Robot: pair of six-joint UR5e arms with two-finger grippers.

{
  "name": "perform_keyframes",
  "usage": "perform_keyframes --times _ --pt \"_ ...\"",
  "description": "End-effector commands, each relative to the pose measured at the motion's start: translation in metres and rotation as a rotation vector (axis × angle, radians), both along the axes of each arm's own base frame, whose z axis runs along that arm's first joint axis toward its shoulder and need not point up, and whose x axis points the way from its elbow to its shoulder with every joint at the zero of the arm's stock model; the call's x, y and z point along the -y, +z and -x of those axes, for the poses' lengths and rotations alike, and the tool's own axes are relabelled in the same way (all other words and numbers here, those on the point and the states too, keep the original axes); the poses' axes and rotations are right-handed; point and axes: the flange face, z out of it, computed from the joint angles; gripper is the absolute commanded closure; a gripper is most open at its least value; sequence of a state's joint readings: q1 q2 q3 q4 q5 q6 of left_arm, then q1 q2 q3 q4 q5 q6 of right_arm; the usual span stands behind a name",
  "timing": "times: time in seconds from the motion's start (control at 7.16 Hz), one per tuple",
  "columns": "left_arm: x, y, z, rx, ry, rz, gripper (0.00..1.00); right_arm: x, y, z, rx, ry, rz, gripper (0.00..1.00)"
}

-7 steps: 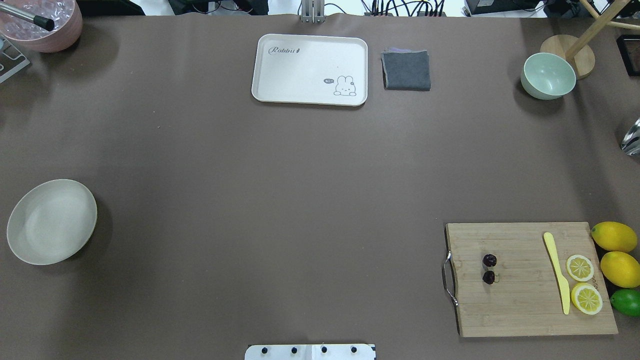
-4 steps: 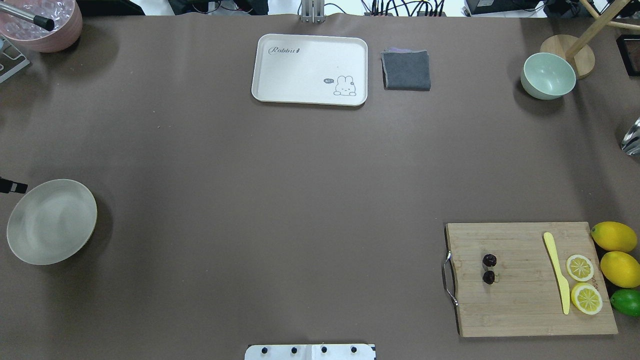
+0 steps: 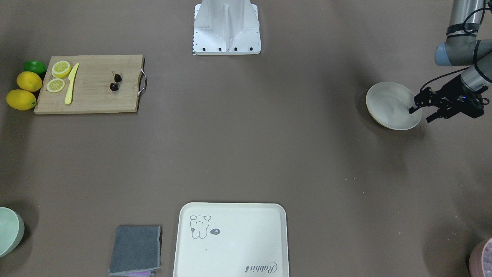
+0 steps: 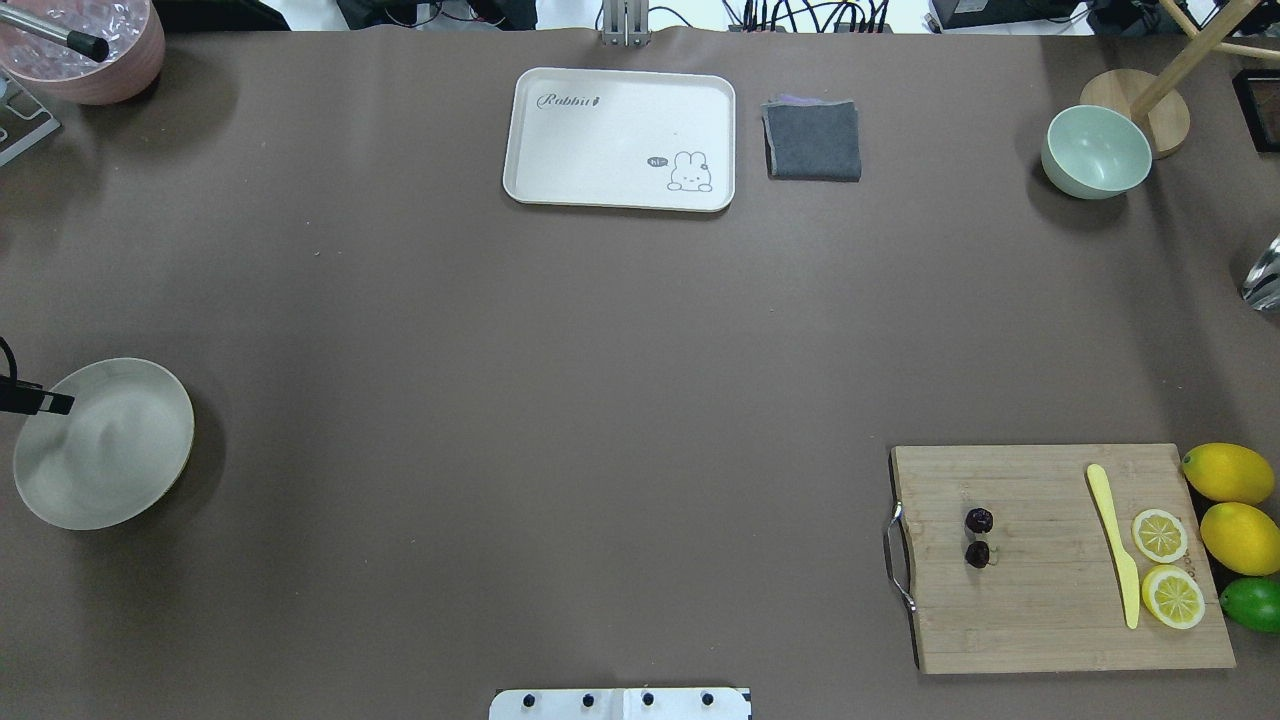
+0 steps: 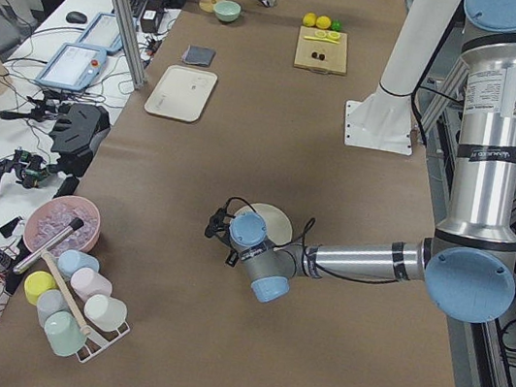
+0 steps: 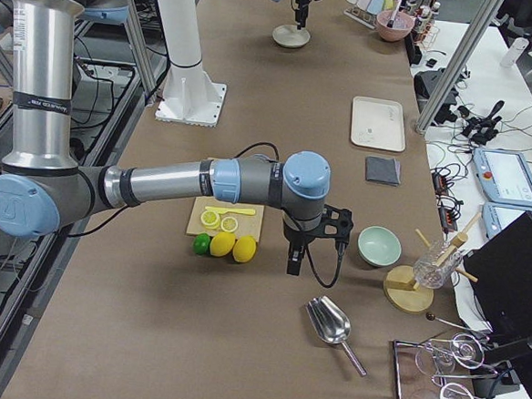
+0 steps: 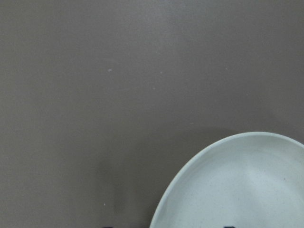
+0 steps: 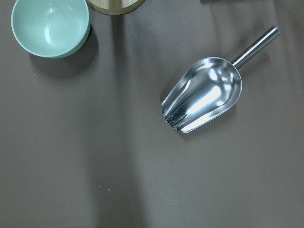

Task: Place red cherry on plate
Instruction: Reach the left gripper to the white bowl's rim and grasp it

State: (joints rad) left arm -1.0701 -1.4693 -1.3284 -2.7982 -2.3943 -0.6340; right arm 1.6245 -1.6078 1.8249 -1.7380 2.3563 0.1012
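Note:
My left gripper is going to grab the plate next by its thin raised rim (image 7: 176, 179), because the plate is far wider than my fingers.
The red cherry (image 4: 978, 537) is a pair of tiny dark fruits lying on the left part of a wooden cutting board (image 4: 1040, 620), also seen as the cherry (image 3: 115, 82) in the front view. The cream plate (image 4: 105, 443) sits far across the table at its left end. My left gripper (image 3: 419, 114) hovers over the outer rim of the plate (image 3: 388, 104), fingers spread open and empty. Its wrist view holds much of the plate, inside and rim (image 7: 199, 175), and bare table. My right gripper (image 6: 294, 256) shows only in the right side view, beyond the lemons; I cannot tell its state.
On the board lie a yellow knife (image 4: 1115, 545) and lemon slices (image 4: 1160, 535), with lemons (image 4: 1228, 473) and a lime (image 4: 1252, 604) beside it. A rabbit tray (image 4: 620, 138), grey cloth (image 4: 812, 140) and green bowl (image 4: 1096, 151) line the far edge. A metal scoop (image 8: 204, 97) lies under the right wrist.
A left gripper finger has come in from the overhead view's left edge and moved rightward over the plate's rim. The cherry and the board have not moved.

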Motion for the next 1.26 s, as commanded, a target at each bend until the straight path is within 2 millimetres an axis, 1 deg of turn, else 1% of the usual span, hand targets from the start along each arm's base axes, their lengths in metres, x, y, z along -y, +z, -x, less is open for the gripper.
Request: perform_keyframes --times 0.0,0.14,0.7,0.84,0.98,1.12 --pt "-0.003 0.003 0.001 0.0 0.001 0.0 0.9 -0.002 0.001 0.0 0.002 0.001 0.003 0.0" --pt "-0.003 0.002 0.001 -0.002 0.001 -0.003 1.0 -0.002 0.001 0.0 0.002 0.001 0.003 0.0" --pt "-0.001 -0.001 -0.001 -0.006 0.006 0.005 1.0 -0.001 0.0 0.0 0.0 0.002 0.003 0.0" --pt "-0.003 -0.01 -0.007 -0.069 0.088 0.043 1.0 -0.001 0.0 0.0 0.0 0.002 0.001 0.0" --pt "0.002 -0.024 -0.003 -0.116 0.125 0.069 1.0 -0.001 0.0 0.0 0.0 0.002 0.001 0.0" --pt "0.031 -0.051 -0.003 -0.147 0.083 0.103 1.0 -0.001 -0.001 0.0 0.002 0.001 0.0 0.0"
